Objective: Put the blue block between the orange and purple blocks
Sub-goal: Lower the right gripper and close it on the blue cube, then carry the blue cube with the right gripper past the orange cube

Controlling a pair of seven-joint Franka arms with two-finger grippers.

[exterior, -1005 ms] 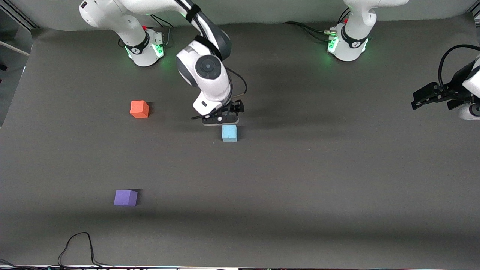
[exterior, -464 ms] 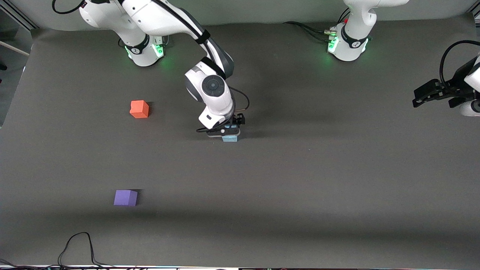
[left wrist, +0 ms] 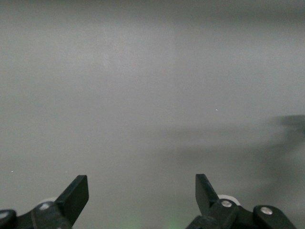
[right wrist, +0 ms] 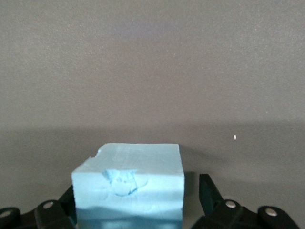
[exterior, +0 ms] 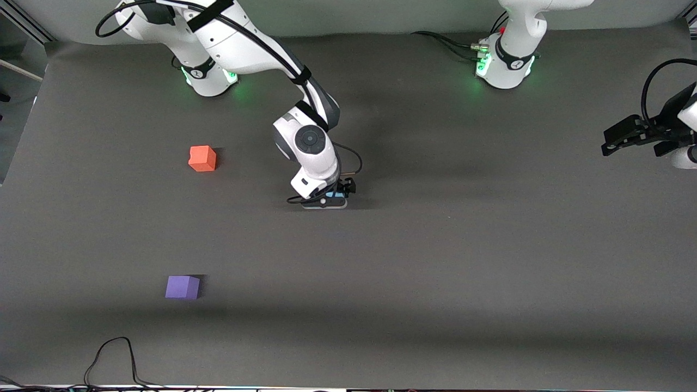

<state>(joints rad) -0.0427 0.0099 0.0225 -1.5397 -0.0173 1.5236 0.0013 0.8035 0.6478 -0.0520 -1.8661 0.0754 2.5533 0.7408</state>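
Observation:
I should close my right gripper on the blue block now, because its fingers are beside the block's sides in the right wrist view.
The blue block [exterior: 338,194] sits on the dark table mid-way along it, almost hidden under my right gripper [exterior: 329,201]. In the right wrist view the blue block [right wrist: 131,183] stands between the open jaws of my right gripper [right wrist: 138,193], with a gap at one finger [right wrist: 206,190]. The orange block [exterior: 202,158] lies toward the right arm's end. The purple block [exterior: 182,287] lies nearer the front camera than the orange one. My left gripper [exterior: 609,142] waits open and empty at the left arm's end; it also shows in its own wrist view [left wrist: 141,183].
A black cable [exterior: 117,354] loops at the table's near edge, close to the purple block. The arm bases [exterior: 209,71] [exterior: 503,65] stand at the table's edge farthest from the camera. The mat between the orange and purple blocks is bare.
My right gripper has come down from beside and above the blue block to around it, covering it in the front view. The left gripper shifted only slightly.

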